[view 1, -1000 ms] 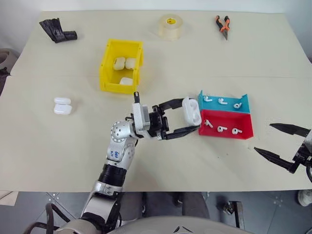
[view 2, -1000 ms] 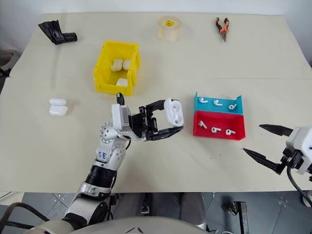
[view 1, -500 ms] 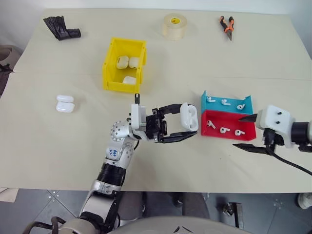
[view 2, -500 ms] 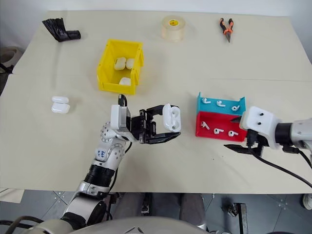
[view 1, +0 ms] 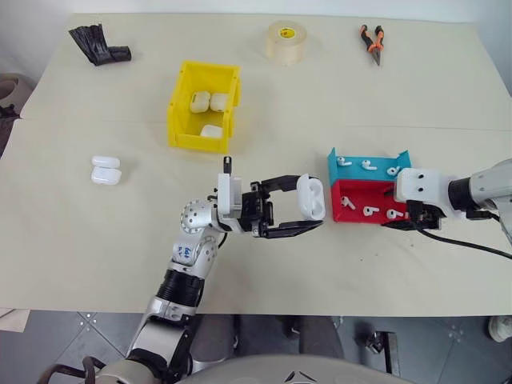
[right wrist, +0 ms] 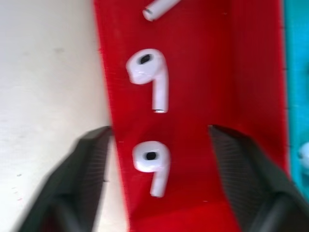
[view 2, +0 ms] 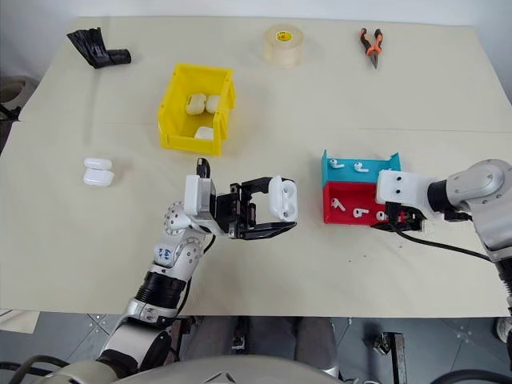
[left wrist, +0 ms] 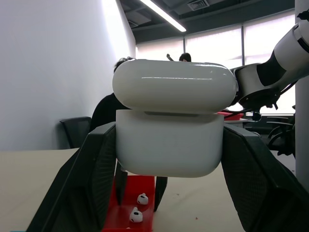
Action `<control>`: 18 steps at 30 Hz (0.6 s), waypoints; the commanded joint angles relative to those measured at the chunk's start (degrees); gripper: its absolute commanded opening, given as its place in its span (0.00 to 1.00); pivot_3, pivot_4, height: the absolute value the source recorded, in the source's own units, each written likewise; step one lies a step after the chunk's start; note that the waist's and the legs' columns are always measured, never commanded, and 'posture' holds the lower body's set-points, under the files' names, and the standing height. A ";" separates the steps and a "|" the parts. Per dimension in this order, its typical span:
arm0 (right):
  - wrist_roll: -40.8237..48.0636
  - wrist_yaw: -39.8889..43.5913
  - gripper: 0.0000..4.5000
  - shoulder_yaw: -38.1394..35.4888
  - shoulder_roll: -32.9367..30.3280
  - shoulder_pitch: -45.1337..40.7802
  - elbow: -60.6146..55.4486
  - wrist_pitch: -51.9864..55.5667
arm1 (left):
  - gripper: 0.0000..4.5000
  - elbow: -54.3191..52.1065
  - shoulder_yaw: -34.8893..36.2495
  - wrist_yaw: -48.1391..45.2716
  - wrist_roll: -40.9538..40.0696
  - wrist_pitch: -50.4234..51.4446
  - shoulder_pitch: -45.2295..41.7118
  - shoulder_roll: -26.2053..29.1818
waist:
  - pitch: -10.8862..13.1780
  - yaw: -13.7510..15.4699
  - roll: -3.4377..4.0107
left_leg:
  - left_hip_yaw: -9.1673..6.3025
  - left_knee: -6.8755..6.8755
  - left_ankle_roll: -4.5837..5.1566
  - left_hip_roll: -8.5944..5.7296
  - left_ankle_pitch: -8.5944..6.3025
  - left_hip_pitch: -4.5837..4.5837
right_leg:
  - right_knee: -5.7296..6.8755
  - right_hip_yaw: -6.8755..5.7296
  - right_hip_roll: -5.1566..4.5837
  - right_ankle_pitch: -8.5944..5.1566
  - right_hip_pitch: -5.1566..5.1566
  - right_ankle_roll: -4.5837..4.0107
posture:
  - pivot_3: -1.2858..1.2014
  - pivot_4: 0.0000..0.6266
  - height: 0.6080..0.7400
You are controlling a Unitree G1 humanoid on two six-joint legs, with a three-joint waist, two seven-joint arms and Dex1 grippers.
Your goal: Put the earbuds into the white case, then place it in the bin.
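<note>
My right gripper is going to grab the earbud by its rounded head (right wrist: 149, 155) next, so the earbud's stem (right wrist: 159, 183) stays free to slide into the white case.
My left gripper (view 1: 311, 201) is shut on a white case (view 1: 310, 197), held above the table's middle with its lid ajar; the left wrist view shows the case (left wrist: 170, 143) clamped between both fingers. Several earbuds lie in the red tray (view 1: 376, 198) and the blue tray (view 1: 353, 174). My right gripper (view 1: 406, 218) hangs over the red tray's right end, open, its fingers (right wrist: 91, 159) either side of one earbud (right wrist: 151, 163) without touching it. A second earbud (right wrist: 147, 73) lies just beyond. The yellow bin (view 1: 179, 114) at the back left holds three cases.
Two more white cases (view 1: 106, 170) lie on the table at the left. A tape roll (view 1: 286, 42), orange-handled pliers (view 1: 371, 40) and a black object (view 1: 98, 44) sit along the far edge. The right arm's cable (view 1: 472, 250) trails across the table.
My right arm has swung in from the table's right edge to the red tray, tipped downward, and its fingers have narrowed. The left gripper has kept still with the case.
</note>
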 commanded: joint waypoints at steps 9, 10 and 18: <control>-2.29 3.77 0.66 -0.87 -2.11 -1.63 -0.25 -5.20 | 0.62 -3.79 -0.35 1.13 -0.54 0.67 0.87 -0.03 | 0.00 0.03 0.00 | -0.01 0.00 0.00 -0.01 0.00 0.00 | 0.00 0.00 0.00 0.00 0.00 0.00 | 0.52 0.24 1.00; -2.84 3.97 0.66 -0.79 -2.31 -1.73 0.26 -6.04 | 0.62 -3.76 -0.40 1.14 -0.52 0.71 0.84 -0.06 | 0.00 0.02 0.00 | -0.01 0.00 0.00 -0.01 0.00 0.00 | 0.00 0.00 0.00 0.00 0.00 0.00 | 0.52 0.24 1.00; -4.14 4.69 0.66 -0.82 -1.68 -2.55 2.23 -7.70 | 0.62 -3.51 -0.35 0.97 -0.54 0.85 0.55 -0.12 | 0.00 0.00 0.00 | -0.01 0.00 0.00 -0.01 0.00 0.00 | 0.00 0.00 0.00 0.00 0.00 0.00 | 0.52 0.24 1.00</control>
